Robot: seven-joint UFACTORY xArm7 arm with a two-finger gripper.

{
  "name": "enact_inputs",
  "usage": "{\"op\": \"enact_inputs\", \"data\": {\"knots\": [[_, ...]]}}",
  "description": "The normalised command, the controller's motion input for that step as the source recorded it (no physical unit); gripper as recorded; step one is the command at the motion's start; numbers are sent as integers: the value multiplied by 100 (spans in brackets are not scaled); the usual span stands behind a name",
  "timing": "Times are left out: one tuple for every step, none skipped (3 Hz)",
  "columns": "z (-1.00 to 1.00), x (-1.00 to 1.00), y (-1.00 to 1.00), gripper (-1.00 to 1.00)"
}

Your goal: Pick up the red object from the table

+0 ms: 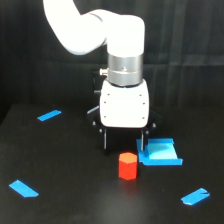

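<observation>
The robot's gripper should next grab the red object by its upright hexagonal body (128, 167) to pick it up.
The red object (127, 166), a small orange-red hexagonal block, stands upright on the black table (70, 160) just below the middle of the exterior view. My gripper (124, 146) hangs right above and behind it, white body over two dark fingers (105, 141). The fingers are spread wider than the block and nothing is between them, so the gripper is open. Their tips end about level with the block's top. I cannot tell whether they touch it.
A blue square piece (160, 153) lies right beside the block on the exterior view's right, close to the right finger. Flat blue strips lie at the far left (49, 115), near left (23, 188) and near right (195, 196).
</observation>
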Motion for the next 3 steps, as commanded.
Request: {"op": "enact_inputs", "data": {"knots": [[-4,11,-71,97],[-6,10,-71,99],[-12,-3,-58,93]]}}
